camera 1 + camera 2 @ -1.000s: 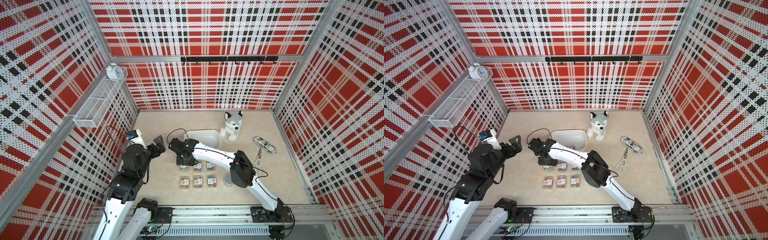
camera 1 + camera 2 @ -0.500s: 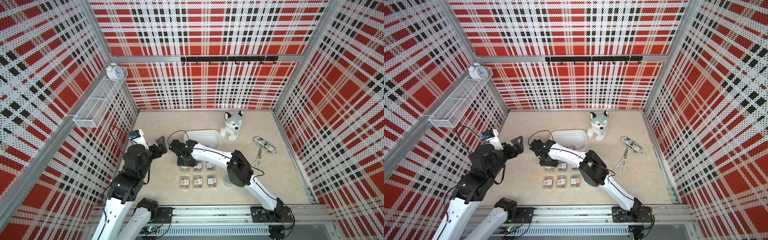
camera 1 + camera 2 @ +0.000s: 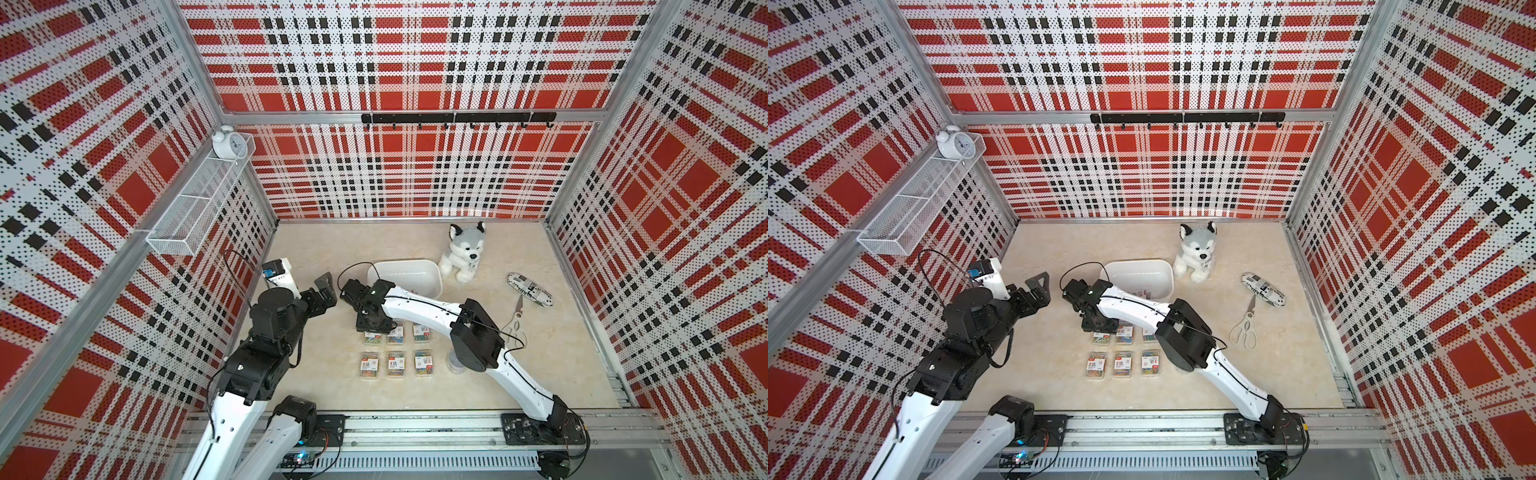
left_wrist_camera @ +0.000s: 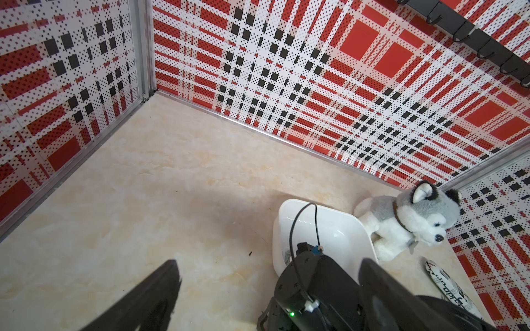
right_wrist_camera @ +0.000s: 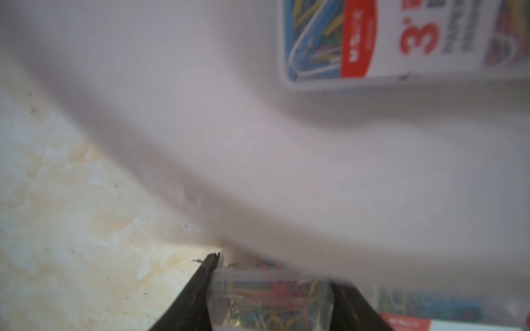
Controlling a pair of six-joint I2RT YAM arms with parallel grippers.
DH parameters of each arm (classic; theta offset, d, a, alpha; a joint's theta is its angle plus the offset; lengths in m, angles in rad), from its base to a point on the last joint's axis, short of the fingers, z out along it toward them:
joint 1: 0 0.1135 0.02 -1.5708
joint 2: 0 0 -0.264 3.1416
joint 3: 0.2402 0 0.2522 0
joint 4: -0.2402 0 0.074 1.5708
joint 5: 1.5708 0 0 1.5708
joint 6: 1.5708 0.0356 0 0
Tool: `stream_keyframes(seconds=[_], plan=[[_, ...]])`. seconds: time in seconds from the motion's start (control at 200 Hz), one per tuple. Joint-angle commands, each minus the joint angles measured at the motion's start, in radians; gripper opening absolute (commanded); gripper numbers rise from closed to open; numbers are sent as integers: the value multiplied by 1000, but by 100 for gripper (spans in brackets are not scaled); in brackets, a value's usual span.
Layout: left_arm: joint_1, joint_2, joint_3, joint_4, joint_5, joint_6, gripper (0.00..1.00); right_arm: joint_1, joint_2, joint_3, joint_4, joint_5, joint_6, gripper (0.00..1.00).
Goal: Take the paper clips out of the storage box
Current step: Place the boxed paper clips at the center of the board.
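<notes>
The paper clip case's lower edge (image 3: 372, 342) meets the tabletop level with the neighbouring case. My right gripper needs to let go of the case now.
My right gripper (image 5: 272, 279) is shut on a clear case of paper clips (image 5: 271, 299), just outside the white storage box (image 3: 405, 270). In both top views it hangs low over the table at the left end of the back row of cases (image 3: 396, 334). Another row of three cases (image 3: 396, 364) lies nearer the front. One labelled case (image 5: 372, 37) still lies inside the box. A round clear tub (image 3: 454, 366) peeks out beside the right arm's elbow. My left gripper (image 3: 328, 291) is open and holds nothing, left of the box.
A plush husky (image 3: 463, 251) sits right of the box. A patterned pouch (image 3: 530, 289) and scissors (image 3: 515, 322) lie further right. A wire basket (image 3: 199, 208) with an alarm clock (image 3: 227, 142) hangs on the left wall, and a hook rail (image 3: 457, 118) on the back wall.
My right gripper has lowered its case a little, down to the back row of cases. The left gripper has drifted slightly.
</notes>
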Motion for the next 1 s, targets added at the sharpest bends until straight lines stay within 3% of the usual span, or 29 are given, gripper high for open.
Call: stream_keyframes(seconds=[0.0,0.245,0.802,0.997], plan=[[-6,-3,-17,31,-14,16,98,-2,26,7,9,-14,0,46],[-6,-7,-17,31,-16,16,98,-2,39,24,4,-27,0,57],[-19,-8,-15,36,-31,27,98,-5,51,56,-24,-29,3,69],[-19,-6,-3,26,-46,37,98,-10,47,68,-43,-30,5,79]])
